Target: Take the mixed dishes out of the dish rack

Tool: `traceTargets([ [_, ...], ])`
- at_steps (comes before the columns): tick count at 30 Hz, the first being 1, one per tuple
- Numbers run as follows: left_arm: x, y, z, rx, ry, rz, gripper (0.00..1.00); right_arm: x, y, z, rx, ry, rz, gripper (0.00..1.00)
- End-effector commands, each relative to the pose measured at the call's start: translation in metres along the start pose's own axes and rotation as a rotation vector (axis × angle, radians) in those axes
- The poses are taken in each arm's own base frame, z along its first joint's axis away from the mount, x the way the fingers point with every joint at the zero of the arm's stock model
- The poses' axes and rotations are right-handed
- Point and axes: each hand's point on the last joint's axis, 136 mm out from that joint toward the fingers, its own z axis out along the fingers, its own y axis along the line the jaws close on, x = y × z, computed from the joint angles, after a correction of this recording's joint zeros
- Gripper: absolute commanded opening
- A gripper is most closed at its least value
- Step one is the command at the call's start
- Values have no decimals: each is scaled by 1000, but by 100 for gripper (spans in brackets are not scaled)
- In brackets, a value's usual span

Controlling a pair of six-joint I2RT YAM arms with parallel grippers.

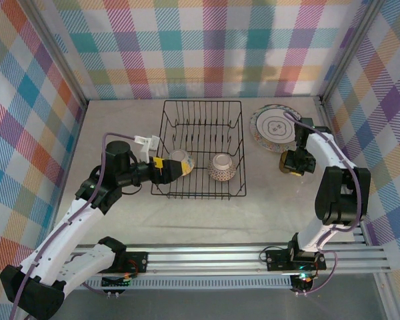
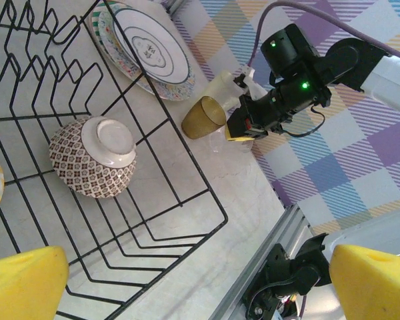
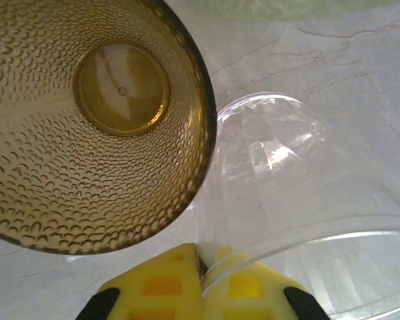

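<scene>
My right gripper should open now: the clear cup [image 3: 287, 180] is tilted over empty table beside the amber cup, its base end toward the table, so it would land there.
The black wire dish rack [image 1: 203, 110] stands mid-table with two small bowls in it. A brown patterned bowl [image 1: 223, 167] lies upside down [image 2: 93, 157]. A yellow and blue bowl [image 1: 181, 160] sits just in front of my left gripper [image 1: 168, 168], which is open at the rack's left side with nothing between its yellow pads [image 2: 23, 283]. Two stacked plates [image 1: 275, 128] lie on the table right of the rack. Beside them, my right gripper [image 3: 203, 283] is shut on the wall of a clear cup [image 3: 287, 180], next to an amber cup [image 3: 93, 120].
Checkered walls close in the table on the left, back and right. An aluminium rail [image 1: 253, 257] with the arm bases runs along the near edge. Bare table shows in front of the rack [image 2: 207, 240] and to its left.
</scene>
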Motion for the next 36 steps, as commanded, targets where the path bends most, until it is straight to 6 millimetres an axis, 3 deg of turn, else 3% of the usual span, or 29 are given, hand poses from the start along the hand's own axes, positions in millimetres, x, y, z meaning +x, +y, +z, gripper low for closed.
traceTargets([
  [1,1,-7,1,38,-2,28,100,2,0,-3,-12,30,-11,0],
  [19,3,-7,2,35,4,31,100,0,1,5,-24,50,-9,13],
  [36,5,-5,3,29,9,28,100,-9,-5,-37,-44,-80,21,28],
])
